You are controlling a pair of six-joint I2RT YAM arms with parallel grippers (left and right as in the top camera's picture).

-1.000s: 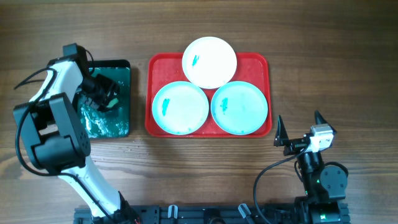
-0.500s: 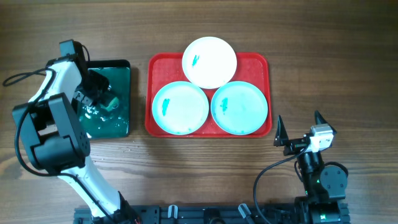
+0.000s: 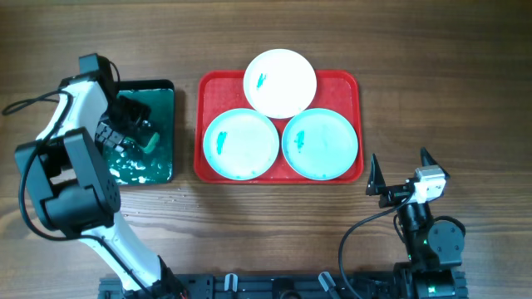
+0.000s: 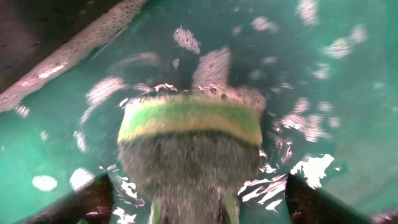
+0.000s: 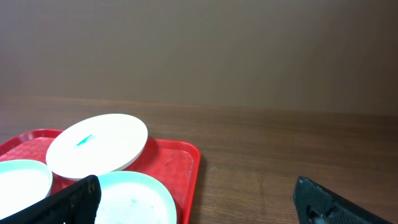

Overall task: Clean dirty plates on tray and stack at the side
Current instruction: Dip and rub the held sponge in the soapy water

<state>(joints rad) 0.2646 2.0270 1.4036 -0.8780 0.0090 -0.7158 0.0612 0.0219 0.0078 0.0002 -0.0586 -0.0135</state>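
I need to grab the green sponge across its narrow middle next with my left gripper, its dark side toward me and foam side free to clean plates.
The red tray lies mid-table and holds three dirty plates. The white plate is at the back. One turquoise plate is front left, the other front right. All have small teal smears. My left gripper is down in the dark green tray of foamy water. Its jaws are open on either side of the green sponge. My right gripper is open and empty, right of the red tray's front corner. The right wrist view shows the white plate and the red tray.
The dark green tray stands left of the red tray with a narrow gap between them. Bare wooden table lies to the right of the red tray and along the front.
My left gripper has shifted slightly inside the green tray, and the sponge has slid a little toward the front with it. The right arm and the plates have not moved.
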